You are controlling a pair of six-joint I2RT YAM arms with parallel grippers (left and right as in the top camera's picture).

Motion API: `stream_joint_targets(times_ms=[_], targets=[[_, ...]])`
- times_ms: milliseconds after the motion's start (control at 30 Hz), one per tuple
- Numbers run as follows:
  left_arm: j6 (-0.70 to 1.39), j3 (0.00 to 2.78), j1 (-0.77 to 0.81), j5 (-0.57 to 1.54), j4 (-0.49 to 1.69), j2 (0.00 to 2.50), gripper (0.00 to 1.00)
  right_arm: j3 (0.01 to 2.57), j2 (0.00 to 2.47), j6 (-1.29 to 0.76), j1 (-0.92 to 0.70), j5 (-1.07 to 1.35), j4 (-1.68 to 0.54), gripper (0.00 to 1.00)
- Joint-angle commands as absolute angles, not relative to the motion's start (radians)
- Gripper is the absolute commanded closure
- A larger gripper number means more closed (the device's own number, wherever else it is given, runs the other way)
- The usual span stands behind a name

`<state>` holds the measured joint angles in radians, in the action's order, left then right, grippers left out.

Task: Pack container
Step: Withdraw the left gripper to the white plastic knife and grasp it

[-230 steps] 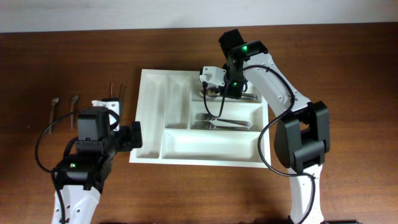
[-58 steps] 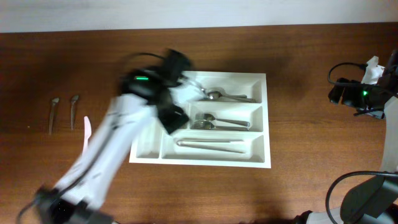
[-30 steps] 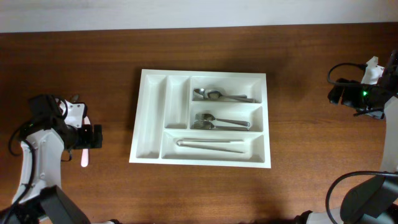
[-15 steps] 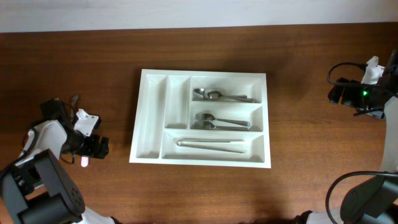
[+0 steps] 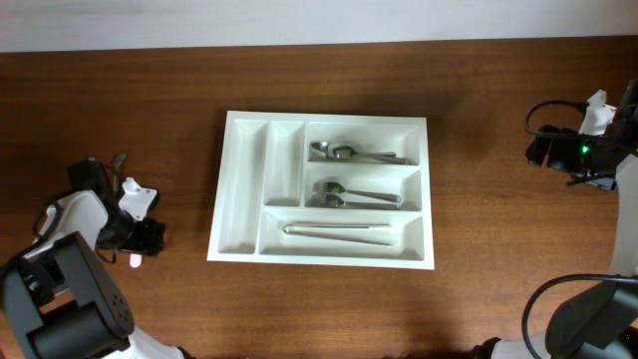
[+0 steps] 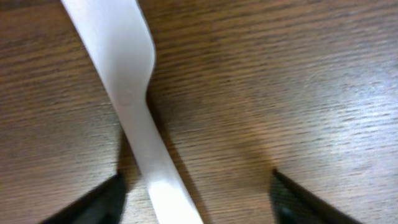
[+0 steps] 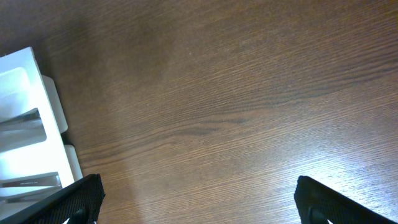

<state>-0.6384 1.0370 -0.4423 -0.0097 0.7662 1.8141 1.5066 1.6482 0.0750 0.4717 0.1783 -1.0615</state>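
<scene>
Both fingers reach down to the wood on either side of the white utensil's handle (image 5: 136, 260), so it is time for my left gripper to close on it.
The container (image 5: 244, 189), a big white tray, lies mid-table with spoons (image 5: 359, 154), forks (image 5: 354, 194) and tongs (image 5: 334, 229) in its three wide compartments. Its two narrow ones hold nothing. My left gripper (image 5: 140, 242) is down at the far left over a white plastic utensil (image 5: 133, 259). In the left wrist view that utensil's handle (image 6: 124, 81) lies on the wood between the jaws of the left gripper (image 6: 196, 183), close to the left finger (image 6: 106, 196), with a gap on the right. My right gripper (image 5: 539, 152) is open over bare wood (image 7: 199, 186).
A metal utensil tip (image 5: 119, 158) shows behind the left arm. The container's corner (image 7: 28, 118) appears at the left of the right wrist view. The table's far edge runs along the top of the overhead view.
The left arm has pulled in and its gripper has dropped onto the white utensil, jaws narrowing around the handle. The right arm has moved up and away to the far right, its gripper opening.
</scene>
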Motion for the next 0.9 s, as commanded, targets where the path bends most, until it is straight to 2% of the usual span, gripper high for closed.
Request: stream_joint_targets(times_ms=[0,100,167,267,433,567,667,867], targets=[[-0.644,1.021,-0.451,0.003,0.774,1.863,0.37,1.506,1.622,0.066,0.476,0.184,-1.06,0.01],[-0.644,1.021,-0.451,0.003,0.774,1.863,0.44,1.506,1.622,0.066,0.476,0.184,-1.062,0.01],[-0.644,1.021,-0.451,0.003,0.773,1.863,0.55,1.506,1.622,0.066,0.476,0.184,-1.063,0.01],[-0.644,1.021,-0.451,0.003,0.77,1.863,0.63,1.506,1.622,0.066,0.476,0.184,-1.064,0.01],[-0.644,1.022,-0.451,0.004,0.77,1.863,0.67,1.506,1.622,0.066,0.476,0.183,-1.067,0.01],[-0.644,1.022,-0.451,0.004,0.77,1.863,0.76,1.506,1.622,0.066,0.476,0.183,-1.069,0.01],[-0.644,1.022,-0.451,0.004,0.77,1.863,0.78,1.506,1.622,0.066,0.476,0.183,-1.069,0.01],[-0.614,1.022,-0.451,0.004,0.756,1.863,0.97,1.506,1.622,0.066,0.476,0.183,-1.069,0.01]])
